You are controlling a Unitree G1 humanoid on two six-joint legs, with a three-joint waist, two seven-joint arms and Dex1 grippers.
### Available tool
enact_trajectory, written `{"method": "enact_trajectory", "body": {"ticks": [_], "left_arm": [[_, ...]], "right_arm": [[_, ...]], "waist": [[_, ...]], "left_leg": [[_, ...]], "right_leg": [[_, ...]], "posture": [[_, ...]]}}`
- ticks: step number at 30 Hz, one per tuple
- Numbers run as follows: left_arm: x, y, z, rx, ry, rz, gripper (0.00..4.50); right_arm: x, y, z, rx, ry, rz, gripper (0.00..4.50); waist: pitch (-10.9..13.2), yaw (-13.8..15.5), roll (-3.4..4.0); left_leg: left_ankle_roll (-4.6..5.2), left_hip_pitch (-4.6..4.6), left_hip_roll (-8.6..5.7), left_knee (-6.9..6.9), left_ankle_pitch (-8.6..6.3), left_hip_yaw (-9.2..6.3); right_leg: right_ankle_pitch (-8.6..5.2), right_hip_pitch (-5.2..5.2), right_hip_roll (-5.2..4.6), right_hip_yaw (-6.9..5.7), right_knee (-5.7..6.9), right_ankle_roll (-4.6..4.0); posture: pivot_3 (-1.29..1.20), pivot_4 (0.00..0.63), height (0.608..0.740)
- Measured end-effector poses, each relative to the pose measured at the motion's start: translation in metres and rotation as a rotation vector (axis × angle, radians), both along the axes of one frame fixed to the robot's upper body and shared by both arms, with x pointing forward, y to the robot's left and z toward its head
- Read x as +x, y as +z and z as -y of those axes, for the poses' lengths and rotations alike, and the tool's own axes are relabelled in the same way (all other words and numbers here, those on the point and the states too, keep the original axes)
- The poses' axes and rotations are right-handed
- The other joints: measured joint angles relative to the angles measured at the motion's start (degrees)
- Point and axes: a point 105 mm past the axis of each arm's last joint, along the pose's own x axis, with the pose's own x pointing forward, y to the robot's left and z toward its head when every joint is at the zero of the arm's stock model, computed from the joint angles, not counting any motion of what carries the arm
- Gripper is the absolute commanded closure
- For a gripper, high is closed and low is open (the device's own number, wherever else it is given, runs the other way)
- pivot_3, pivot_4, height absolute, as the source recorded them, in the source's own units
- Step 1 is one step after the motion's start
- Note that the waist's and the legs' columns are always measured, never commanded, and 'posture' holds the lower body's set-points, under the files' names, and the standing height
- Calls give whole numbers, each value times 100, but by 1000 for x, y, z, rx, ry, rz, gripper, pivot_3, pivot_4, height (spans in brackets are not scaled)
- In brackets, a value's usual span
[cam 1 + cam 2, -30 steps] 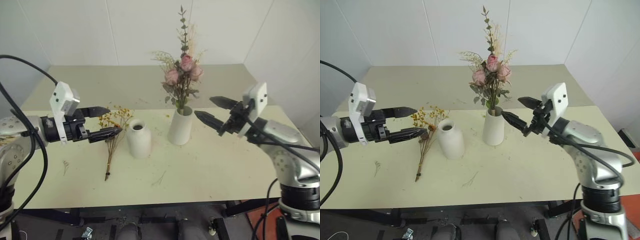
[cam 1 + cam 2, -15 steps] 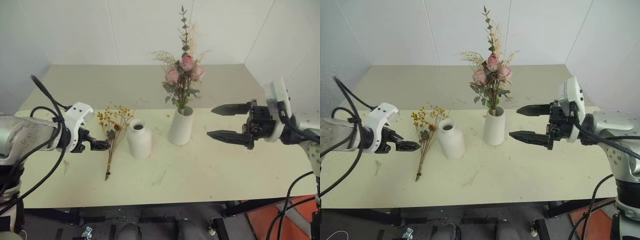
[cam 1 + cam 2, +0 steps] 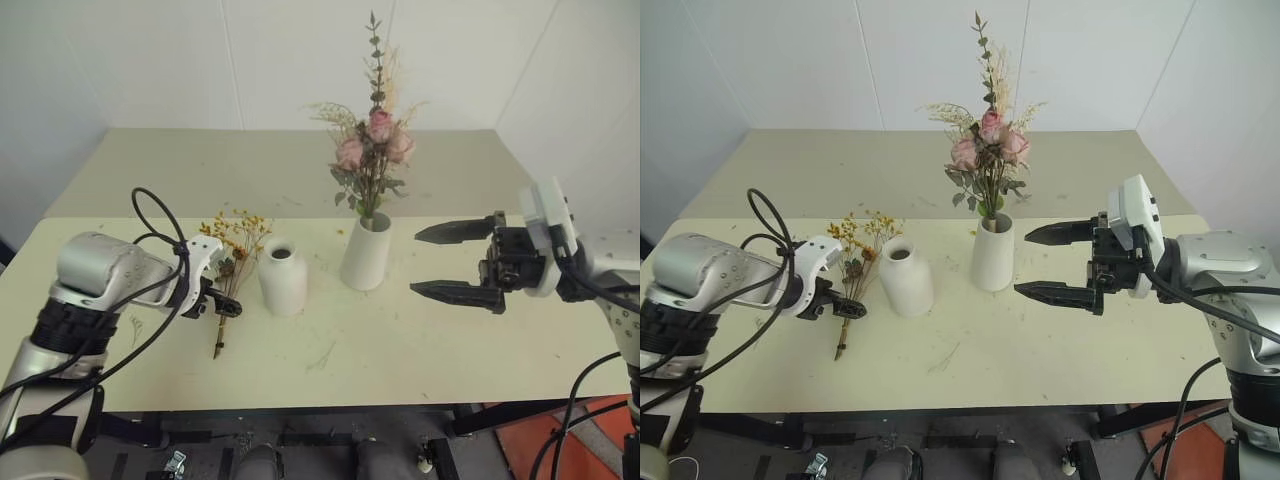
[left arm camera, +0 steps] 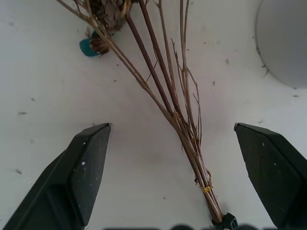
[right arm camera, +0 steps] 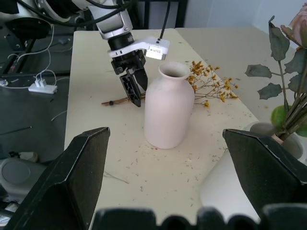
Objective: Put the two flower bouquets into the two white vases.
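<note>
The yellow bouquet [image 3: 231,258] is ready for my left gripper to close on. Both fingers reach down near the table, on either side of the brown stems.
The thin yellow bouquet [image 3: 231,258] lies flat on the table, left of the short white vase [image 3: 282,279]. My left gripper [image 3: 226,307] points down over its brown stems [image 4: 171,108], open. One finger [image 4: 86,167] is on each side of the stems and neither touches them. The pink rose bouquet [image 3: 372,150] stands upright in the taller white vase [image 3: 366,256]. My right gripper [image 3: 416,262] hovers right of that vase, open and empty, pointing left. The right wrist view shows the short vase [image 5: 168,112] with the left gripper [image 5: 132,91] beyond it.
The cream table [image 3: 420,340] carries scattered dry bits and a loose stem [image 3: 320,356] in front of the vases. A second table surface [image 3: 200,170] extends behind. White walls close the back and right side.
My left gripper has swung down from level to point at the table, straddling the yellow bouquet's stems. The right gripper has drawn back from the taller vase and turned level, still open.
</note>
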Motion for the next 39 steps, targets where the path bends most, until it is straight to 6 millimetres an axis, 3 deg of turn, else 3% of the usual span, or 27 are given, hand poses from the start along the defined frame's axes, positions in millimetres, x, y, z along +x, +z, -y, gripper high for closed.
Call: {"method": "enact_trajectory", "body": {"ticks": [3, 15, 20, 24, 27, 30, 34, 39], "left_arm": [[4, -1, 1, 20, 11, 6, 579], [11, -1, -8, 56, 72, 36, 4433], [16, 12, -22, 37, 148, 87, 4473], [24, 41, -41, -6, 251, 218, 4473], [32, 68, -42, -126, 269, 388, 4473], [37, 116, -30, -396, 201, 685, 4473], [22, 167, -11, -729, 19, 874, 4473], [4, 194, 25, -897, -266, 986, 4473]], "right_arm": [[-1, -2, -1, 1, 6, -4, 0], [-4, -3, 1, -18, 31, -7, 0], [-4, -3, 2, -19, 29, -7, 0], [-4, -3, 2, -22, 28, -6, 0], [-3, -4, 3, -23, 24, -7, 0], [-2, -4, 3, -24, 15, -6, 0], [-2, -4, 3, -23, 10, -5, 0], [-1, -5, 3, -17, 6, -7, 0]], "waist": [[0, 22, 0], [0, 24, 0], [0, 19, -1], [1, 19, -1], [1, 24, -1], [1, 38, -1], [1, 41, -1], [0, 35, -1]], "left_leg": [[0, 3, -2, 0, 0, 0], [0, 1, -4, 1, 0, -1], [0, -4, -4, 2, 0, -2], [0, -3, -4, 2, 0, -3], [-1, -6, -3, 4, 0, -3], [-2, -10, -3, 7, 1, -4], [-2, -8, -5, 9, 1, -4], [-2, -4, -6, 9, 1, -3]], "right_leg": [[0, 3, -2, 0, 1, 0], [0, 3, -4, 0, 0, 0], [0, -1, -4, -1, -1, 0], [0, 0, -5, -2, -1, 0], [1, 0, -7, -5, -1, 0], [2, 0, -11, -9, -2, -1], [3, 4, -13, -10, -2, 1], [4, 7, -12, -9, -1, 2]], "posture": [[0, 150, 740], [0, 150, 740], [0, 150, 740], [0, 150, 740], [0, 150, 740], [0, 150, 740], [0, 150, 740], [0, 150, 740]]}}
